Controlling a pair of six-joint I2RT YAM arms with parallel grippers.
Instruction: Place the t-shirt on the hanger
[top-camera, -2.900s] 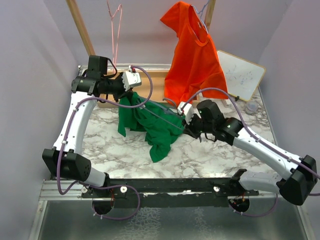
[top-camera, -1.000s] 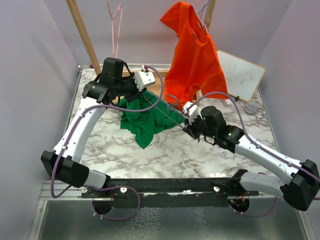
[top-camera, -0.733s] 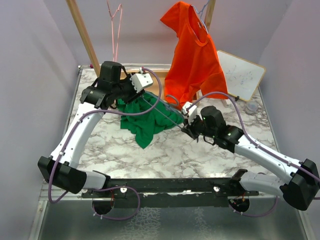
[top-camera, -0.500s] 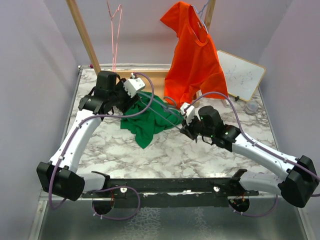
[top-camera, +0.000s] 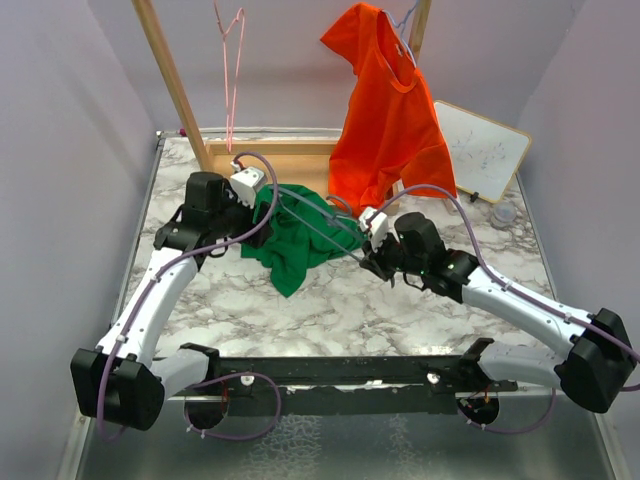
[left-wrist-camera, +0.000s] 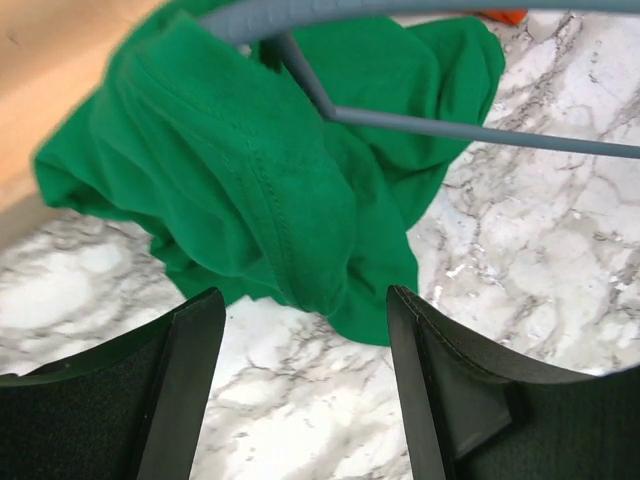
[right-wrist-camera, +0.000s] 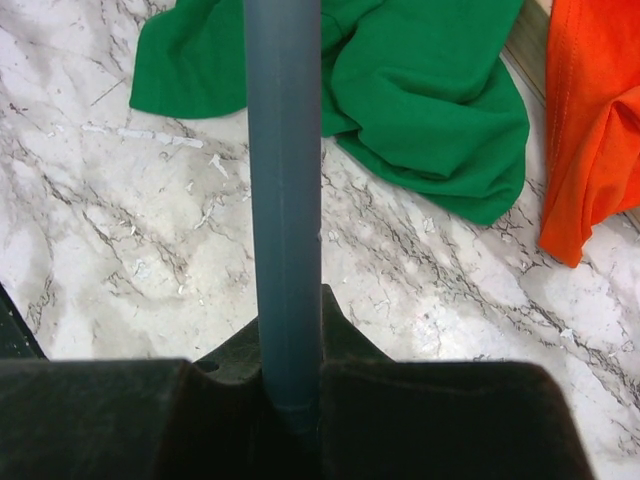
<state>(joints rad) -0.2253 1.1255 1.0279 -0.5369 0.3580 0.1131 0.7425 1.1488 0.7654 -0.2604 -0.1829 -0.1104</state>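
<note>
Next, my left gripper grabs the green t-shirt (top-camera: 298, 238) by the stitched fold that hangs over the hanger's far end, to pull the shirt onto the hanger.
The green t-shirt (top-camera: 298, 238) lies bunched on the marble table, partly draped over the far end of the slate-grey hanger (top-camera: 322, 228). In the left wrist view the hanger's bars (left-wrist-camera: 480, 136) come out of the shirt's folds (left-wrist-camera: 270, 170). My right gripper (top-camera: 370, 258) is shut on the hanger's near end, which shows as a grey bar (right-wrist-camera: 283, 200) running up from the right gripper (right-wrist-camera: 290, 400). My left gripper (top-camera: 243, 218) stands open just left of the shirt. The green shirt's edge reaches in between the left gripper's fingertips (left-wrist-camera: 305, 385).
An orange t-shirt (top-camera: 385, 110) hangs at the back on a wooden rack, its hem (right-wrist-camera: 590, 130) close to the green cloth. A pink wire hanger (top-camera: 232, 60) hangs beside the rack post (top-camera: 170, 70). A whiteboard (top-camera: 482, 150) and a small cup (top-camera: 504, 213) stand back right.
My left gripper opened, let go of the green t-shirt and drew back and down to the left. The shirt settled lower over the hanger. The right arm barely moved.
</note>
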